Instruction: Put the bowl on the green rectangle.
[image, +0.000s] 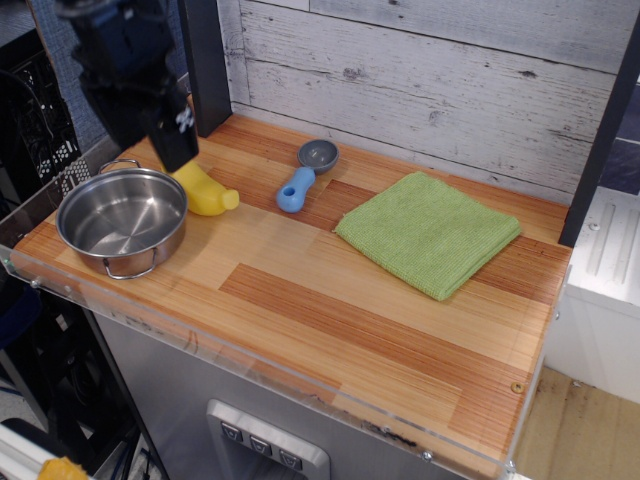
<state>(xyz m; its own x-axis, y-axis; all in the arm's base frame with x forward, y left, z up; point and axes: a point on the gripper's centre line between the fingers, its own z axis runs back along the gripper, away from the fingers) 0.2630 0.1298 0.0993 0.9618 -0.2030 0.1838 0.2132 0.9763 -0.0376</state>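
Observation:
Next, my gripper grabs the bowl by its rim between the wire handles to set it on the green rectangle.
The shiny steel bowl with two wire loop handles stands empty at the left end of the wooden counter. The light-green folded cloth lies flat at the right back, far from the bowl. My black gripper hangs above the bowl's back rim at the upper left, its two fingers apart and empty. It does not touch the bowl.
A yellow banana-shaped toy lies just right of the bowl, partly hidden by the gripper. A blue-handled grey scoop lies at the back centre. A clear rim edges the counter front. A plank wall stands behind.

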